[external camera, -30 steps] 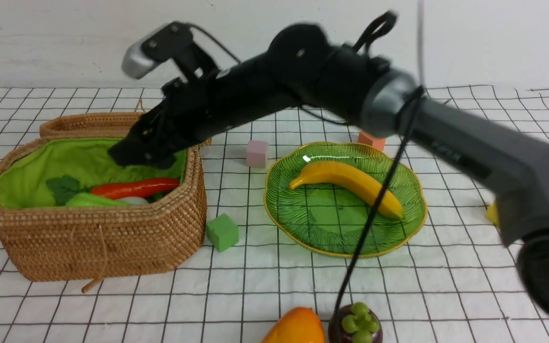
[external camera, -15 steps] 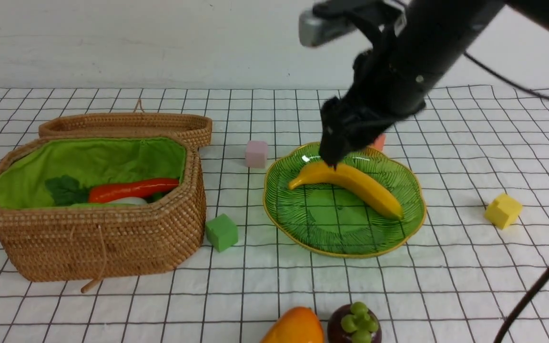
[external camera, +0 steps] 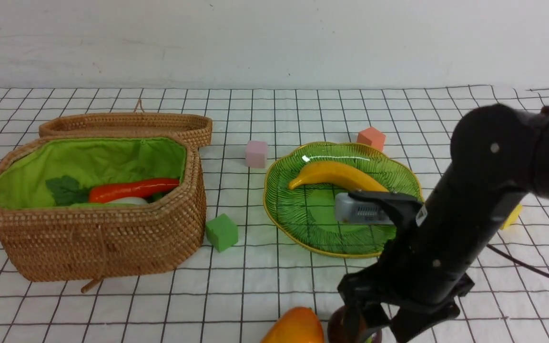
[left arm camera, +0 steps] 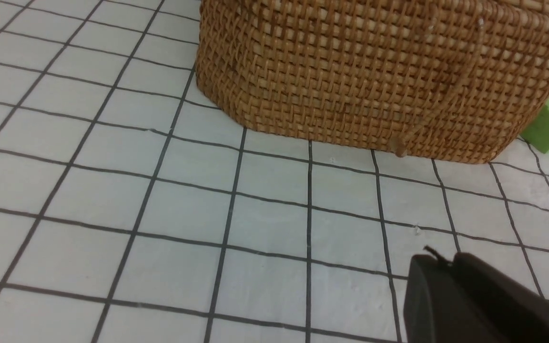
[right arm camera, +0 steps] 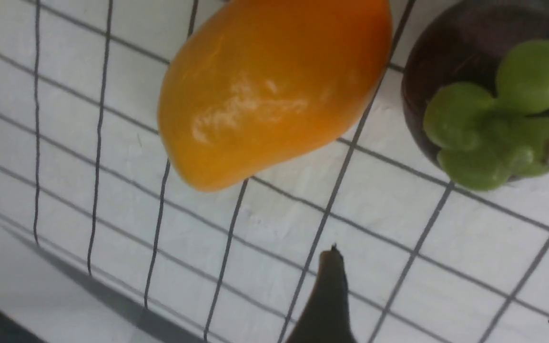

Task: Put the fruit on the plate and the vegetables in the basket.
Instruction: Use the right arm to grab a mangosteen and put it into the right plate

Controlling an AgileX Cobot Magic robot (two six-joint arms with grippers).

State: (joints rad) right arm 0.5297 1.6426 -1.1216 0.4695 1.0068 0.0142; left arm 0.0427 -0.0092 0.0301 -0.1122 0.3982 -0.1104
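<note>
My right gripper next needs to grab the dark purple mangosteen by its round body to put the fruit on the plate (external camera: 293,214).
The yellow banana (external camera: 336,176) lies on the green plate (external camera: 293,214). The red chili pepper (external camera: 134,188) and white radish (external camera: 129,201) lie in the wicker basket (external camera: 112,238); only a sliver of the cucumber (external camera: 84,205) shows. The mango (external camera: 296,328) and the mangosteen (external camera: 337,327) sit at the table's front edge. My right gripper (external camera: 372,331) hangs over the mangosteen and hides most of it. In the right wrist view it (right arm camera: 448,271) is open and empty, just short of the mangosteen (right arm camera: 489,95) and mango (right arm camera: 274,90). My left gripper (left arm camera: 439,259) is shut and empty, low in front of the basket (left arm camera: 374,71).
Foam cubes lie about: pink (external camera: 256,153) and orange (external camera: 371,138) behind the plate, green (external camera: 222,232) between basket and plate, yellow (external camera: 513,216) partly behind my right arm. The basket lid (external camera: 127,125) rests behind the basket. The table's front edge (right arm camera: 65,286) is close to the mango.
My right arm has swung from over the basket, across the plate, down to the front edge over the mangosteen. The fruit and most vegetables have not moved, but a light green one has dropped out of sight into the basket.
</note>
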